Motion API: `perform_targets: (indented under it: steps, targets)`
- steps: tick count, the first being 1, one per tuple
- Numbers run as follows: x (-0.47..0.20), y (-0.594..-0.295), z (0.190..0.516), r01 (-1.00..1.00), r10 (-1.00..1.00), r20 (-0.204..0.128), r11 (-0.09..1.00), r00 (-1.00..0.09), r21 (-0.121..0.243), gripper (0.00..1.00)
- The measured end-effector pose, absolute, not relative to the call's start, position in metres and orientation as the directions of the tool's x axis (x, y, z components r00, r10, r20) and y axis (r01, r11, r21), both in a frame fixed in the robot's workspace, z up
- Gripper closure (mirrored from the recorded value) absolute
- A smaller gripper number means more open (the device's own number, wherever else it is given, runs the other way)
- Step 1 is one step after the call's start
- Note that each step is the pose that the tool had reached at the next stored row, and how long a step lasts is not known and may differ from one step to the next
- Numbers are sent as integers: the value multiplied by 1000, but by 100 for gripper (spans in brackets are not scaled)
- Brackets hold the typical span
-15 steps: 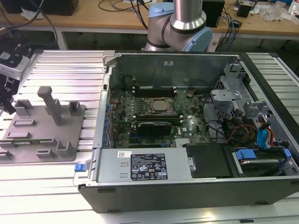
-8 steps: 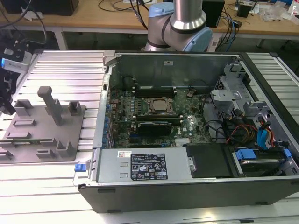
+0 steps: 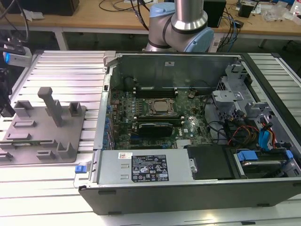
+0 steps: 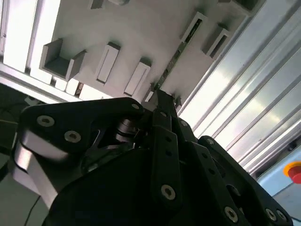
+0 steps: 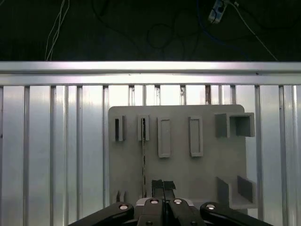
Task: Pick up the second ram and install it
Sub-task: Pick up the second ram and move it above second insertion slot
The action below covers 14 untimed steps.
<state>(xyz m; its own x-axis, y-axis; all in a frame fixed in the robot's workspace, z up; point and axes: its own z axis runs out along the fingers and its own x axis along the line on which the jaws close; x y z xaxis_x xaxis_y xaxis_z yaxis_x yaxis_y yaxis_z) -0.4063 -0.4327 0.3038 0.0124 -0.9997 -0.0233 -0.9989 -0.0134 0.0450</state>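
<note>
Slotted posts enclose the second ram's ends. My gripper next needs to grab the open middle of its upper edge [image 3: 29, 145] to install the ram.
The second ram [image 5: 143, 162] stands on edge in the grey holder tray [image 5: 188, 174], a thin line running from one slotted post toward me. In the second wrist view the same green stick [image 4: 176, 54] runs along the tray up to my fingertips. My gripper [image 5: 162, 186] hovers over the tray's near edge, just beside the stick and not around it. Its two dark fingers sit pressed together with nothing between them. In the exterior view the tray [image 3: 42, 136] lies to the left of the open computer case [image 3: 188, 122].
Upright posts and box-shaped pockets [image 5: 234, 125] rise from the tray. It rests on a ribbed aluminium table [image 5: 56, 141]. Inside the case the motherboard carries a silver processor [image 3: 160, 107] with memory slots on both sides, cables and a drive cage [image 3: 240, 103] at the exterior view's right.
</note>
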Motion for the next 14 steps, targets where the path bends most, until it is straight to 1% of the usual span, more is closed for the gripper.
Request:
perform_targets:
  steps: [1, 7, 14]
  targets:
    - [-406, -433, 304, -998, -999, -23, -40, 39, 45, 92]
    - [-407, -433, 298, -998, -999, -23, -43, 42, 45, 92]
    - [-407, -437, 275, -998, -999, -23, -45, 44, 45, 92]
